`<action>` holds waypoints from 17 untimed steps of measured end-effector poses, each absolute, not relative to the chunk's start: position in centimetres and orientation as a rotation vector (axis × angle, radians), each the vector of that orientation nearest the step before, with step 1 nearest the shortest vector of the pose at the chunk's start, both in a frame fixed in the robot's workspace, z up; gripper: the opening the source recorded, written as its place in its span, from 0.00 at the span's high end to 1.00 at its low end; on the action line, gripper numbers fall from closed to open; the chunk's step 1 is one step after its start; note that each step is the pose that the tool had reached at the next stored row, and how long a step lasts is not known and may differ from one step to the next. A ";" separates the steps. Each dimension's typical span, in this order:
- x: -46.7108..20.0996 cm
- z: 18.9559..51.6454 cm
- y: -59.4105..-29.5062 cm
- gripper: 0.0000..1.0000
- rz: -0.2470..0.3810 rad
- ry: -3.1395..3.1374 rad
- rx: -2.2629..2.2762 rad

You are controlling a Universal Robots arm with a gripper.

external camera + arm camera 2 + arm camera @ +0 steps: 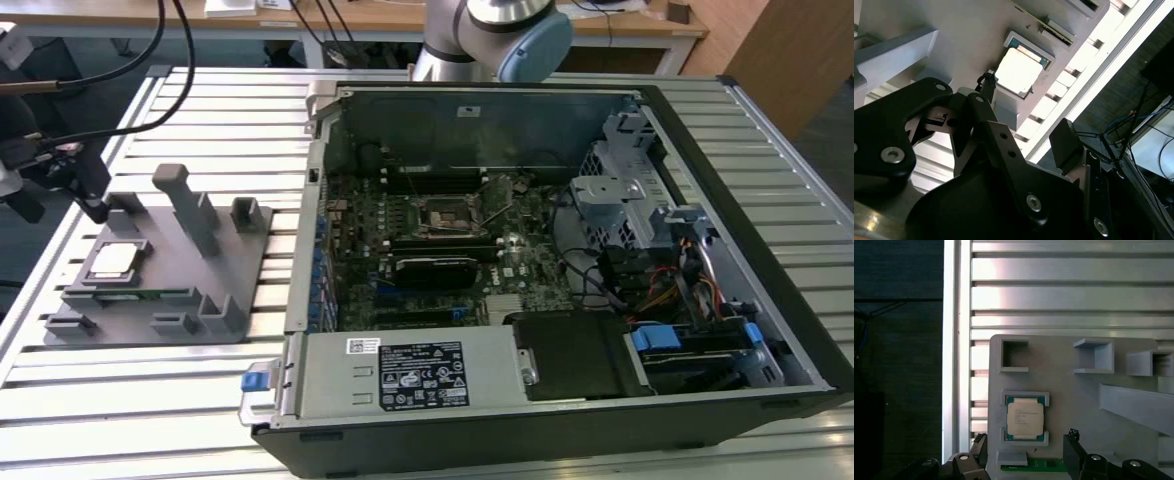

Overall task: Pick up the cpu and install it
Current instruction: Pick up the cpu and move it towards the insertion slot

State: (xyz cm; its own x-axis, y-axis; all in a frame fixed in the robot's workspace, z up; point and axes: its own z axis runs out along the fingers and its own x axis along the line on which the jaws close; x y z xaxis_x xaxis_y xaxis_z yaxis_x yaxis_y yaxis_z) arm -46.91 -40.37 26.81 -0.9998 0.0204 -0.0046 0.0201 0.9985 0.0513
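My gripper takes hold of the cpu's open side edges between the grey brackets next, to install it. The brackets wrap both ends of the cpu (pixel 112 261).
The cpu (pixel 112 261), a small silver-topped square chip, lies flat in a shallow pocket of the grey fixture block (pixel 200 290) on the exterior view's left. In the first wrist view the cpu (pixel 1025 419) sits just beyond my gripper (pixel 1026 452), between the lines of its two black fingers. My gripper (pixel 59 198) hovers above the fixture's outer edge, open and holding nothing. The second wrist view shows the cpu (pixel 1018 70) past the spread fingers (pixel 1066 145). The black metal-framed socket (pixel 441 213) lies on the motherboard inside the open computer case (pixel 747 250).
The fixture carries a tall post (pixel 184 205) and several small upright blocks (pixel 247 213) near the cpu. The slatted aluminium table (pixel 134 400) ends close to the fixture's outer side. Cables (pixel 627 285) and a drive cage (pixel 607 200) crowd the case beside the socket.
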 end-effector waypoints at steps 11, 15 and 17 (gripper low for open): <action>-46.9 26.0 -40.4 0.29 0.080 3.135 0.032; -46.8 25.5 -40.4 0.29 0.080 3.137 0.030; -46.7 25.2 -40.4 0.29 0.080 3.140 0.010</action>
